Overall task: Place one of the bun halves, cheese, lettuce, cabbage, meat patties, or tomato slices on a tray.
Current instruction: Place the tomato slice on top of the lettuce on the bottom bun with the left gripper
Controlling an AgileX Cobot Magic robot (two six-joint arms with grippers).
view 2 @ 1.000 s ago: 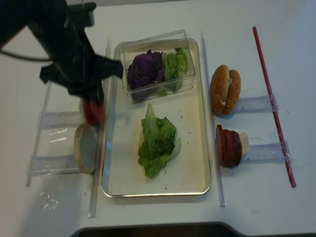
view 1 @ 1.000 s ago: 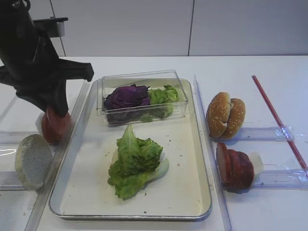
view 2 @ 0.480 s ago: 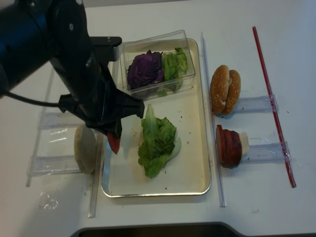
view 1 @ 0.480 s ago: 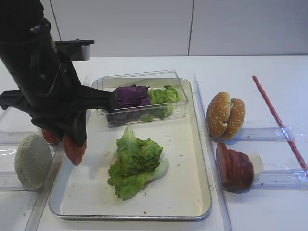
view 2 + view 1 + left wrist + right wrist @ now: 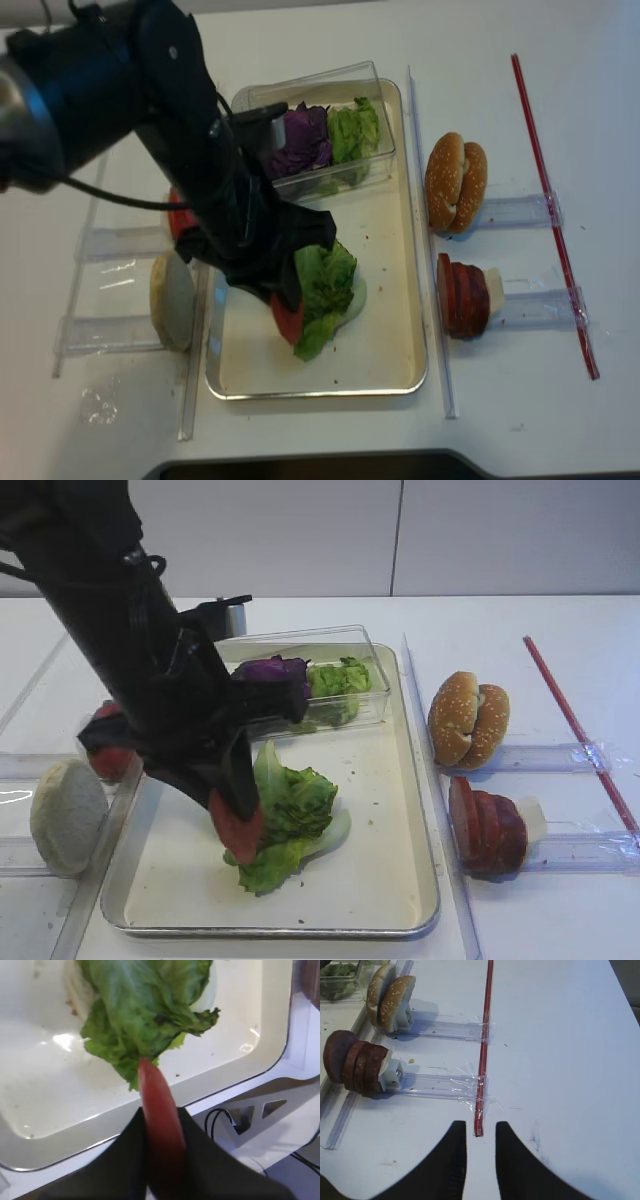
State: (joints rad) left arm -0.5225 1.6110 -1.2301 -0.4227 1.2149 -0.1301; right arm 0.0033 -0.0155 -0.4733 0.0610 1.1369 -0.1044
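Note:
The tomato slice hangs on edge at the lettuce's edge, short of the lettuce's middle. My left gripper should move the slice to the lettuce's middle before it lets go.
My left gripper (image 5: 235, 818) (image 5: 161, 1115) (image 5: 285, 306) is shut on a tomato slice (image 5: 238, 832) (image 5: 158, 1105) (image 5: 288, 320), held on edge just above the tray (image 5: 375, 865) (image 5: 50, 1085) (image 5: 390, 340). The slice's edge reaches the near end of the lettuce (image 5: 290, 805) (image 5: 145, 1005) (image 5: 327, 280), which lies in the tray. More tomato slices (image 5: 108, 760) (image 5: 176, 215) stand on the left rack. Bun halves (image 5: 468, 720) (image 5: 390, 1002) and meat patties (image 5: 488, 825) (image 5: 355, 1062) stand right of the tray. My right gripper (image 5: 481, 1135) hangs open over the bare table.
A clear box with purple cabbage (image 5: 268, 672) (image 5: 300, 140) and green leaves sits at the tray's far end. A pale round disc (image 5: 68, 815) (image 5: 172, 300) stands on the left rack. A red strip (image 5: 580, 730) (image 5: 484, 1045) is taped to the table at right.
My left arm has swung right from the left rack, carrying the tomato slice over the tray rim to the lettuce. The right side is unchanged.

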